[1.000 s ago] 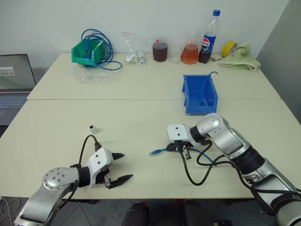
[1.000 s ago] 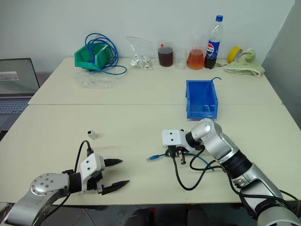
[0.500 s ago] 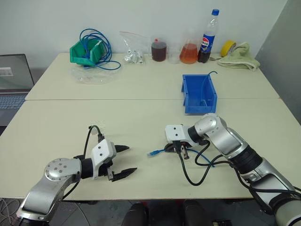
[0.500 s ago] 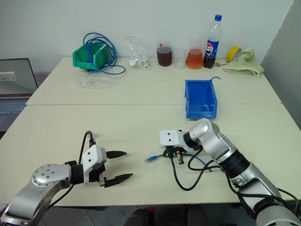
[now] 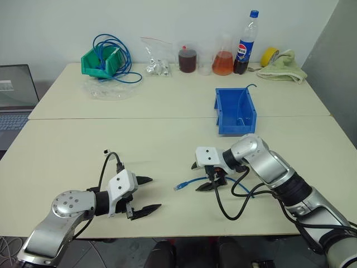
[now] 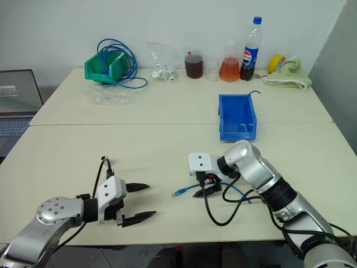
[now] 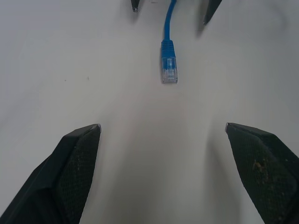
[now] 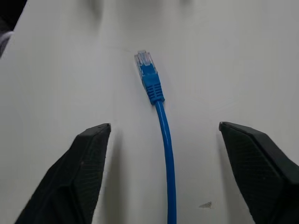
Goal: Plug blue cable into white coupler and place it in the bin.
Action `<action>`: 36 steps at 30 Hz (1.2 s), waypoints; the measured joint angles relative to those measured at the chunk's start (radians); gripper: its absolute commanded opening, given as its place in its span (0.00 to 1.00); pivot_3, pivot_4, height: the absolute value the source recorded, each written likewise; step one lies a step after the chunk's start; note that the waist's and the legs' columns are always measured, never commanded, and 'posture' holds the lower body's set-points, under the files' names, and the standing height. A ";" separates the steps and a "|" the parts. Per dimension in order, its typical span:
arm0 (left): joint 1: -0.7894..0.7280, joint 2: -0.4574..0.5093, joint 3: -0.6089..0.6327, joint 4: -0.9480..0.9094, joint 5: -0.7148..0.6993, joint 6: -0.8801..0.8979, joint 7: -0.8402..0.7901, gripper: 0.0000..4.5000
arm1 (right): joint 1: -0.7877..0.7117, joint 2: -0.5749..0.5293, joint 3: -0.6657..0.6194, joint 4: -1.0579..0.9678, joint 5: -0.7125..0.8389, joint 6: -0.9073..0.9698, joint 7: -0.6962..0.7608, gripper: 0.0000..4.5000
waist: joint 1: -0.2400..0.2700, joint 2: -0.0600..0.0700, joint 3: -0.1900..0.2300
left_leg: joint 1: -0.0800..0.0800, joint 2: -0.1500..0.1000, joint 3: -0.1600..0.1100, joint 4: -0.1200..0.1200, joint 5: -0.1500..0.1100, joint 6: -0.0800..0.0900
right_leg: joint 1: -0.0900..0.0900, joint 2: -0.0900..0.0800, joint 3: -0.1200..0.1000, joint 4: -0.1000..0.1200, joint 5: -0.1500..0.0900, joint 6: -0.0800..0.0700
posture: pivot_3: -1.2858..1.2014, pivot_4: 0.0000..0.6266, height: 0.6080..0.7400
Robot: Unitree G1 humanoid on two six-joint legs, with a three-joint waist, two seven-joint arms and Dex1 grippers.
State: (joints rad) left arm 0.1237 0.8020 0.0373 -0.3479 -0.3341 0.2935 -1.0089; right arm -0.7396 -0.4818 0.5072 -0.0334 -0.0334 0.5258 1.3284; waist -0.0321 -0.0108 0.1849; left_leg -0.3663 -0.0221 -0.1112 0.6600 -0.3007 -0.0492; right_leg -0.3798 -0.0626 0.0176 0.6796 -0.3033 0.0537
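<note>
The blue cable needs to be made ready for the white coupler, so my left gripper will grab the cable by its clear plug (image 5: 177, 187) next.
The blue cable (image 5: 192, 182) lies loose on the table, its clear plug (image 8: 145, 60) pointing toward my left arm. My right gripper (image 5: 197, 177) is open and straddles the cable just behind the plug, its fingers (image 8: 88, 154) clear of it on both sides. Across a short stretch of bare table from the plug, my left gripper (image 5: 155, 193) is open and empty, facing it. The plug (image 7: 168, 65) shows ahead of the left fingers. The white coupler (image 5: 106, 151) is a tiny block on the table behind my left arm. The blue bin (image 5: 235, 111) stands beyond my right arm.
At the back are a green bin (image 5: 100, 60) with coiled blue cable, a plastic bag of small parts (image 5: 158, 56), a jar, a flask (image 5: 223, 60), a cola bottle (image 5: 245, 43), yellow tape and a cloth (image 5: 284, 66). A laptop (image 5: 17, 89) sits far left.
My right gripper was shut on the blue cable and has opened, so the cable lies free on the table. My left gripper stays open in about the same place.
</note>
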 measured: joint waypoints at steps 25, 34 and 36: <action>-0.217 -0.084 -0.235 -0.019 0.132 0.179 0.120 1.00 | 0.513 -0.238 -0.327 -0.599 0.350 0.233 -0.228 0.99 | 0.001 -0.002 0.001 | -0.001 0.000 -0.001 0.000 0.000 0.000 | 0.002 0.002 -0.001 0.000 0.000 0.000 | 0.52 0.24 1.00; -0.226 -0.081 -0.247 -0.017 0.148 0.204 0.126 0.76 | 0.518 -0.256 -0.326 -0.601 0.383 0.227 -0.265 1.00 | 0.002 -0.002 0.001 | 0.000 0.000 -0.001 0.001 0.000 0.000 | 0.003 0.001 -0.001 -0.001 0.000 0.000 | 0.52 0.24 1.00; -0.225 -0.080 -0.251 -0.029 0.150 0.222 0.126 0.68 | 0.515 -0.256 -0.326 -0.601 0.399 0.228 -0.274 1.00 | 0.003 -0.002 0.001 | 0.000 0.000 -0.001 0.001 0.000 0.000 | 0.003 0.001 -0.001 -0.001 0.000 0.000 | 0.52 0.24 1.00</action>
State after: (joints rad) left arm -0.1017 0.7222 -0.2137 -0.3773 -0.1842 0.5156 -0.8829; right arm -0.2251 -0.7381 0.1809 -0.6340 0.3653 0.7535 1.0541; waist -0.0296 -0.0131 0.1857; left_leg -0.3658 -0.0219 -0.1117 0.6606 -0.3009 -0.0487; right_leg -0.3766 -0.0612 0.0168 0.6786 -0.3034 0.0541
